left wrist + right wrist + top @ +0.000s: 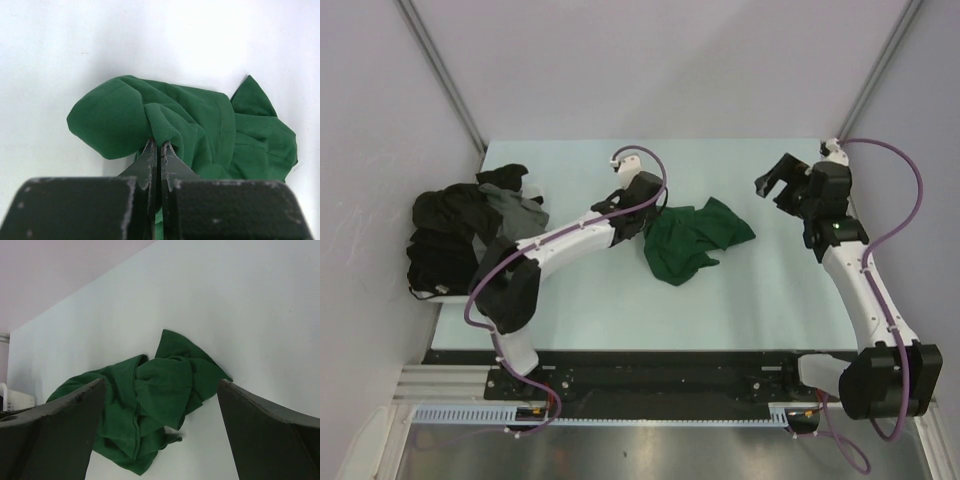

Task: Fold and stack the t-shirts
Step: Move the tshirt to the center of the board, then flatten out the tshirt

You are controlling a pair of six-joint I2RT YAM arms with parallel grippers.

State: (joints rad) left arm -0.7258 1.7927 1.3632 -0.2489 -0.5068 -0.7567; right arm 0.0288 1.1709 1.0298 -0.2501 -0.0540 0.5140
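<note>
Next, my right gripper grabs the crumpled green t-shirt by a fold near its middle [697, 212] [143, 360], which leaves the rest free to spread for folding.
A crumpled dark green t-shirt [695, 240] lies near the middle of the table. My left gripper [658, 212] is at its left edge, shut on a fold of the green cloth [165, 122]. In the left wrist view the fingertips [150, 150] pinch the fabric between them. My right gripper [778, 178] hovers to the right of the shirt, open and holding nothing. Its wrist view shows the green t-shirt [150, 400] between the two spread fingers [60, 430], well beyond them. Black and dark grey t-shirts [470, 225] are heaped at the table's left edge.
The pale table [760, 290] is bounded by grey walls on the left, the right and at the back. The heap of dark shirts sits in a white bin at the table's left edge. A black rail [670, 375] runs along the near edge between the two arm bases.
</note>
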